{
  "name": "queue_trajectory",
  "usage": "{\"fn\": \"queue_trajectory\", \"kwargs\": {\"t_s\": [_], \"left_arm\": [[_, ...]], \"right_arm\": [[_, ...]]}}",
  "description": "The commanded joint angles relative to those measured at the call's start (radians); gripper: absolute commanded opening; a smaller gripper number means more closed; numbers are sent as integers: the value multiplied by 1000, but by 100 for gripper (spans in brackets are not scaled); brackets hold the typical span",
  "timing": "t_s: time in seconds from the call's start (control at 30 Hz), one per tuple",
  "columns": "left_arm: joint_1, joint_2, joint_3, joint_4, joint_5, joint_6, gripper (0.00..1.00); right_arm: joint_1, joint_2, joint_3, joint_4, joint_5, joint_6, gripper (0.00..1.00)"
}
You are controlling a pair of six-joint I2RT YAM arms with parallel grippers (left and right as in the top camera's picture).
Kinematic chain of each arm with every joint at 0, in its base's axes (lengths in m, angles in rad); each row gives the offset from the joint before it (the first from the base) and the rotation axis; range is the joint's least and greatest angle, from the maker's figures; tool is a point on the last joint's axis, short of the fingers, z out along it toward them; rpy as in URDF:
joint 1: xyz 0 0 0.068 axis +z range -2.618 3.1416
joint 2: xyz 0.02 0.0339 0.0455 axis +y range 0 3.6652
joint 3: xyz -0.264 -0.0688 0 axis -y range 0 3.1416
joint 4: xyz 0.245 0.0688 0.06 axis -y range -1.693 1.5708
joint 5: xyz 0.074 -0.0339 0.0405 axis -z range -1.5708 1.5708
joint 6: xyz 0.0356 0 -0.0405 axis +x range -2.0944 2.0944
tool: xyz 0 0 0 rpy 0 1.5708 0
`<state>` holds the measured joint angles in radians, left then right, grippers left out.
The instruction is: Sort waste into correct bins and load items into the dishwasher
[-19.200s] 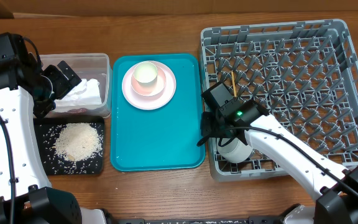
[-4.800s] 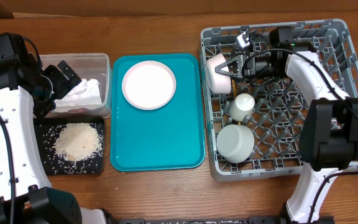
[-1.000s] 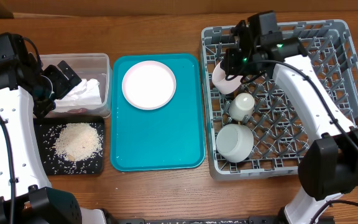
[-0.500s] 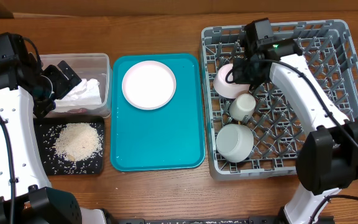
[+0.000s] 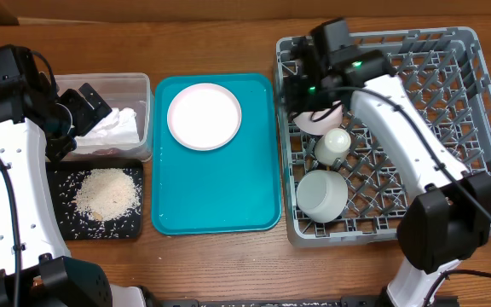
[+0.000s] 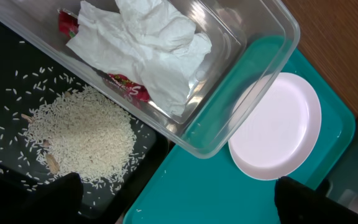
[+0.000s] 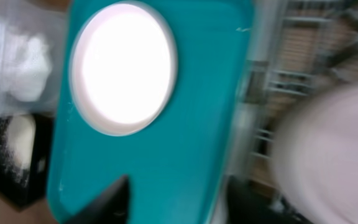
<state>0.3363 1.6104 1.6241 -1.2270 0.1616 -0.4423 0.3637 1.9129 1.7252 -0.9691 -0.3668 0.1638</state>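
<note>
My right gripper will grab the pale pink plate's rim facing the grey dish rack, to stand it tilted between the rack's wires.
The pale pink plate (image 5: 204, 116) lies on the teal tray; it also shows in the left wrist view (image 6: 275, 127) and the right wrist view (image 7: 123, 65). In the grey dish rack (image 5: 433, 128) sit a pale bowl (image 5: 324, 117), partly under my right arm, the cream cup (image 5: 335, 143) and a second bowl (image 5: 320, 194). My right gripper (image 5: 299, 89) (image 7: 179, 205) is open and empty above the rack's left edge, with the bowl (image 7: 328, 155) blurred beside it. My left gripper (image 5: 83, 107) (image 6: 166, 205) is open over the clear tub (image 6: 229, 118), which holds tissue (image 6: 148, 43) and a red wrapper (image 6: 126, 84). The chopsticks are hidden.
The black tray (image 5: 130, 230) in front of the clear tub holds a heap of rice (image 5: 106, 192) and scattered grains. The teal tray (image 5: 216, 196) lies between the bins and the rack. The right wrist view is blurred by motion.
My right gripper has let go of the pale bowl, which now rests in the rack, and has moved left to the rack's left edge. The left arm has not moved.
</note>
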Motion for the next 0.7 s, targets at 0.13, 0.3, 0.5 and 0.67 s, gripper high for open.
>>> {"fn": "queue_trajectory", "kwargs": {"t_s": [0.13,0.3,0.5,0.67], "left_arm": [[3,-8,21,2,3,1,100],[3,-8,21,2,3,1,100],[3,-8,21,2,3,0,100],[3,-8,21,2,3,0,100]], "right_arm": [[123,-39,26,126,-151,103,100],[211,-38,8,220,17,108,59],[321,-22,-40,306,518,206,54],[348,64,-53,419,629,208,53]]}}
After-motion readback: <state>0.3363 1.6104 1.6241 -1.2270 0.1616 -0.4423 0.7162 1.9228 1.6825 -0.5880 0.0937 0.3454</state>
